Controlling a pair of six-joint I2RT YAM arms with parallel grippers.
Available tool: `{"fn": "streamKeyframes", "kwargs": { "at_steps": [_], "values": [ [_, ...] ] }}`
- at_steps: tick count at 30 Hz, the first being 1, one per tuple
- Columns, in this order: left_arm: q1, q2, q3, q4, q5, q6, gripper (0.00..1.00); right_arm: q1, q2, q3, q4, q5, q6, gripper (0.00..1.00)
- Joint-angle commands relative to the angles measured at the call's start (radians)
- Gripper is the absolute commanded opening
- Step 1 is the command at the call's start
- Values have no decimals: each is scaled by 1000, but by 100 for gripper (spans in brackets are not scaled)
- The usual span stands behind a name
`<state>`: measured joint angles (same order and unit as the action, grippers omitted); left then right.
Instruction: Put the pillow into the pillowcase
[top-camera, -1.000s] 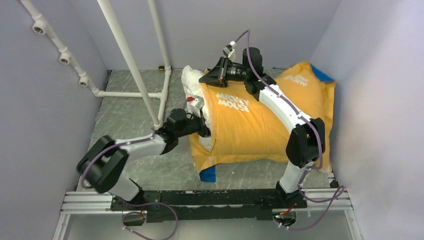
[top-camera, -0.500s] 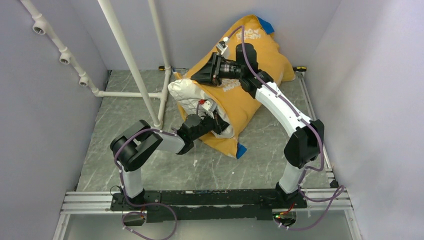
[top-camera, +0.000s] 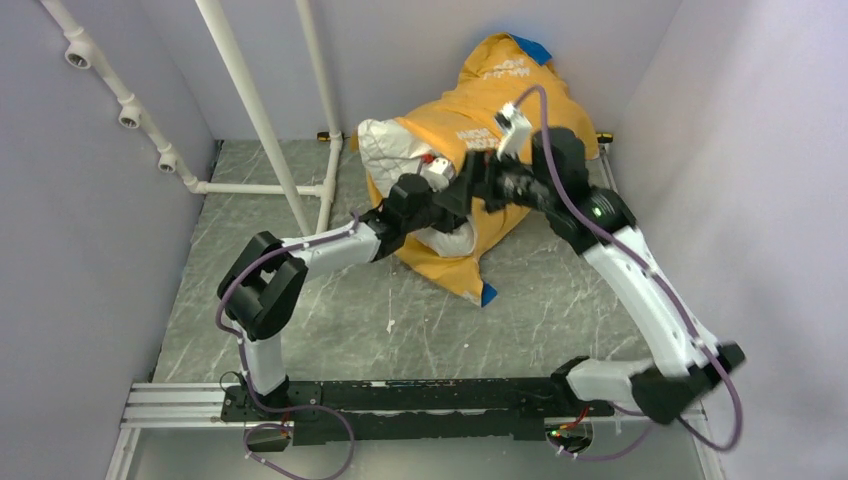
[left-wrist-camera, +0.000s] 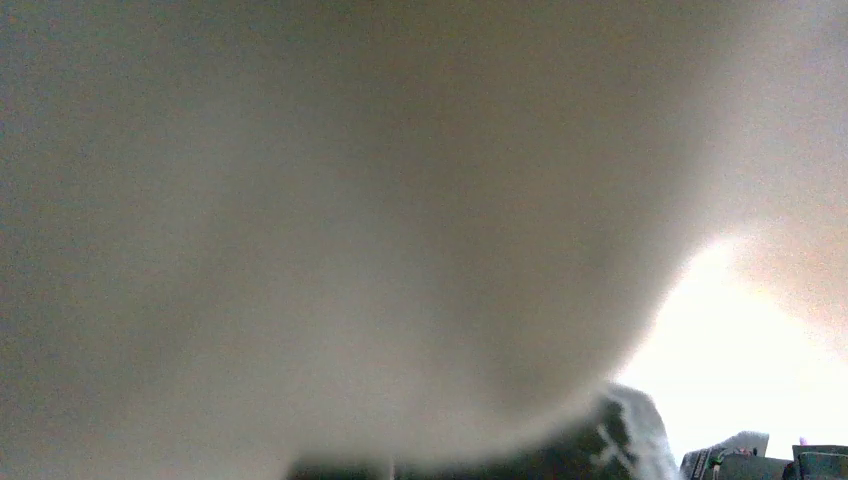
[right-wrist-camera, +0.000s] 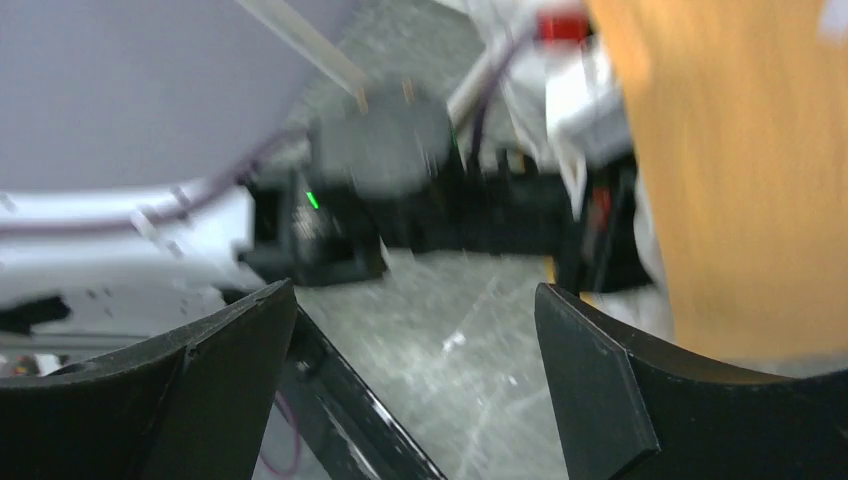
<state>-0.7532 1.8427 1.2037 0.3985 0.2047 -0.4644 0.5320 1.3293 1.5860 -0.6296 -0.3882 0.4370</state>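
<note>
I will reach the pillowcase with my right gripper and grab the near corner of its opening (top-camera: 440, 150). That will leave the pillow's bulging end free to tuck in.
The yellow-orange pillowcase (top-camera: 500, 110) stands tilted against the back wall, its blue side showing only at the top and at a low corner. The white pillow (top-camera: 385, 150) bulges out of its left end and lower mouth. My left gripper (top-camera: 445, 200) is pushed in at that mouth with its fingertips hidden. In the left wrist view, blurred pale pillow fabric (left-wrist-camera: 350, 200) fills nearly everything, so what the gripper pinches does not show. My right gripper (top-camera: 472, 188) hangs just in front of the pillowcase (right-wrist-camera: 740, 170). Its fingers are wide apart and hold nothing (right-wrist-camera: 415, 380).
A white pipe frame (top-camera: 255, 110) stands at the back left on the grey marbled table (top-camera: 300, 330). Grey walls close in on three sides. The black base rail (top-camera: 400, 395) runs along the near edge. The left arm's wrist (right-wrist-camera: 380, 170) sits close ahead of my right gripper.
The pillow and pillowcase went from lying flat to leaning up against the back wall. My right gripper let go of the case, opened and pulled back. My left arm shifted with the bundle.
</note>
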Motion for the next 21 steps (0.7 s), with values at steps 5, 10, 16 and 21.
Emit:
{"fn": "streamKeyframes", "kwargs": {
  "at_steps": [5, 10, 16, 21],
  "values": [
    [95, 4, 334, -202, 78, 74, 0, -1, -300, -386, 151, 43, -196, 91],
    [141, 74, 430, -180, 200, -6, 0, 21, -313, -558, 323, -101, -270, 79],
    [146, 129, 555, -282, 205, -8, 0, 94, -185, -648, 497, -33, -287, 77],
    [158, 128, 562, -305, 178, -13, 0, 106, -146, -725, 527, 268, -219, 83]
  ]
}}
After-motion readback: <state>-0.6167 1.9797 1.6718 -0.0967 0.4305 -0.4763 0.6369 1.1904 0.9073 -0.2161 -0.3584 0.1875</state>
